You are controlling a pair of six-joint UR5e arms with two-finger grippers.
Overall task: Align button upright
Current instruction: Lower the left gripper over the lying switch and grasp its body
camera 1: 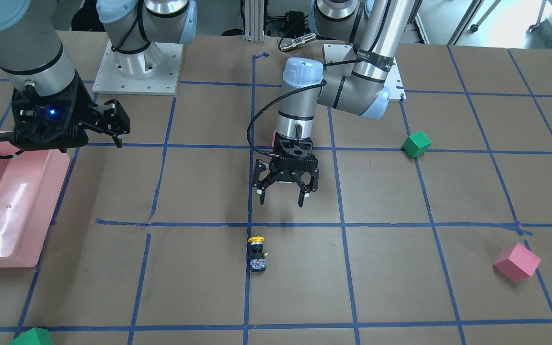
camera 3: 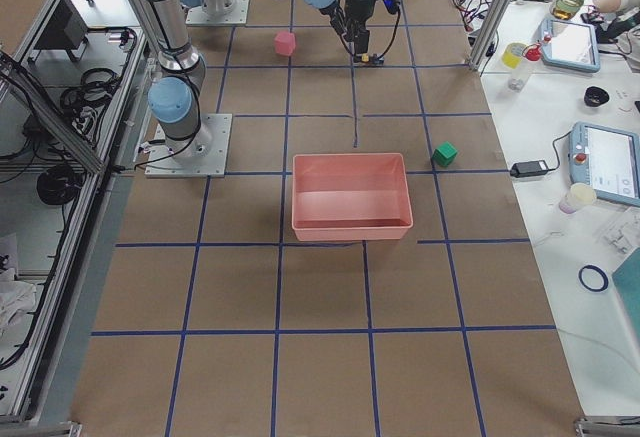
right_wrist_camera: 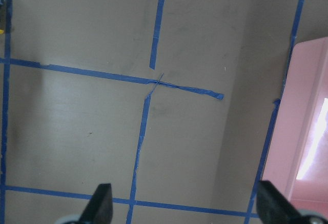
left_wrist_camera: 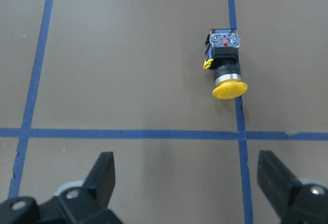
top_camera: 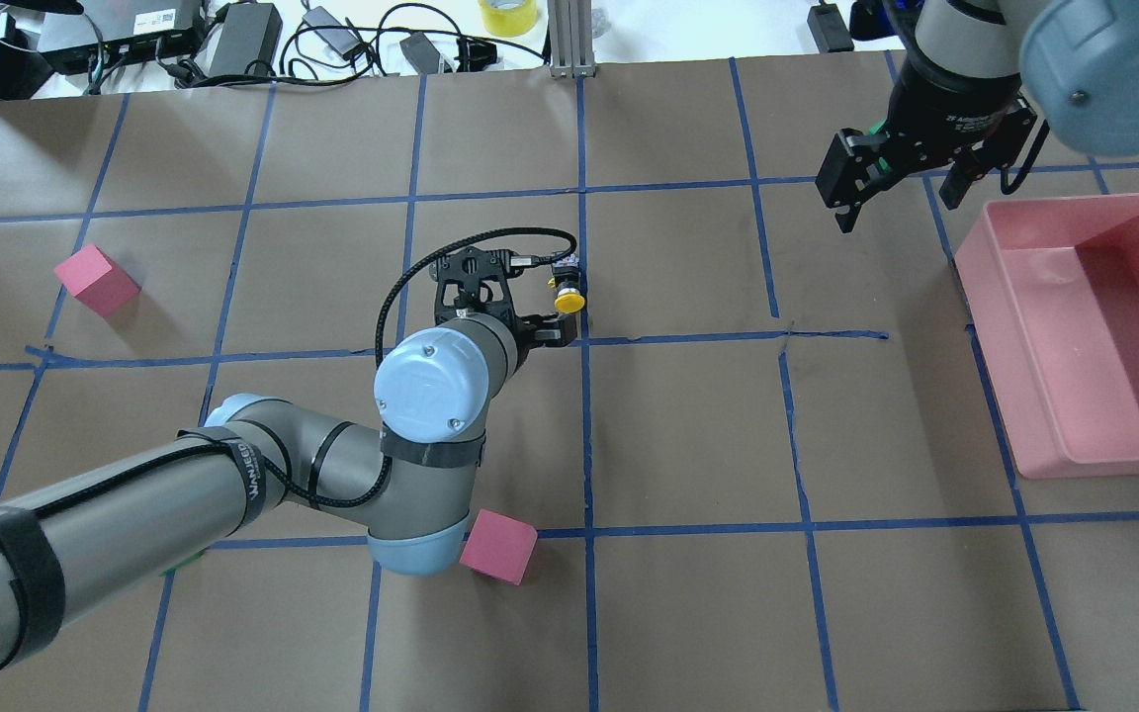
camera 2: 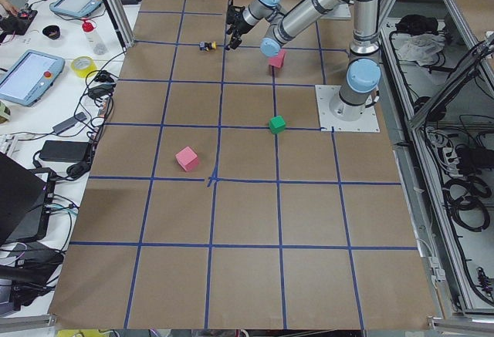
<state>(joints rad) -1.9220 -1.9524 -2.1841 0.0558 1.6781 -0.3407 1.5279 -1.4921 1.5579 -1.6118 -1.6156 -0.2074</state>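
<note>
The button needs to stand upright, so my left gripper should grab the button's yellow-end with the cap (camera 1: 256,241) (left_wrist_camera: 229,86) next.
The button (camera 1: 258,254) lies on its side on the brown table, on a blue tape line, with its yellow cap pointing toward the robot. It also shows in the overhead view (top_camera: 567,288) and the left wrist view (left_wrist_camera: 225,66). My left gripper (camera 1: 282,200) is open and empty. It hovers above the table just short of the button, which lies ahead of the fingers (left_wrist_camera: 104,177) and slightly to the right. My right gripper (top_camera: 899,206) is open and empty, raised well off to the side near the pink tray.
A pink tray (top_camera: 1074,461) stands at the robot's right, also seen in the front view (camera 1: 3,261). A green cube (camera 1: 416,144) and a pink cube (camera 1: 517,261) sit on the robot's left side. Another pink cube (top_camera: 498,547) lies under the left arm. A green cube (camera 1: 31,337) sits at the far edge.
</note>
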